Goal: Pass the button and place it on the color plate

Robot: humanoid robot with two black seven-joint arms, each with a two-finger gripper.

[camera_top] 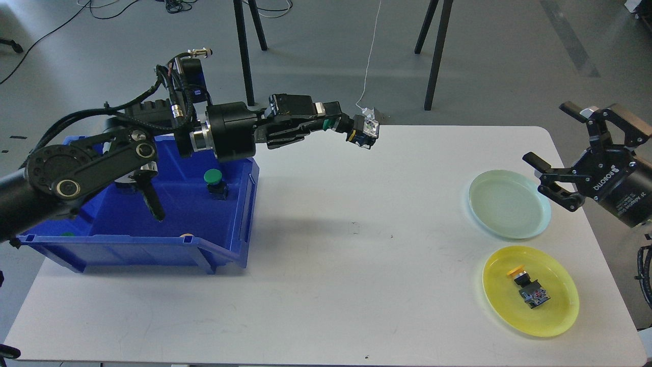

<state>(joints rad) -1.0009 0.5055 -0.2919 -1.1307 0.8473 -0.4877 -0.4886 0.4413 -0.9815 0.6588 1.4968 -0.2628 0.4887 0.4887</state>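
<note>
The green-capped button has its end with the cap covered by my left gripper's fingers, so my right gripper next needs to grab it by its exposed dark body point(362, 134).
My left gripper point(340, 124) is shut on a green-capped button point(362, 130) and holds it in the air above the table's far edge, right of the blue bin point(224, 244). Another green button point(214, 179) stands in the bin. My right gripper point(560, 153) is open and empty above the right edge of the pale green plate point(509, 205). The yellow plate point(555, 316) in front of it holds a yellow-capped button point(527, 288).
The blue bin stands at the table's left, partly covered by my left arm. Small bits of a green and a yellow cap show at its front wall. Black stand legs and a white cable are on the floor beyond the table.
</note>
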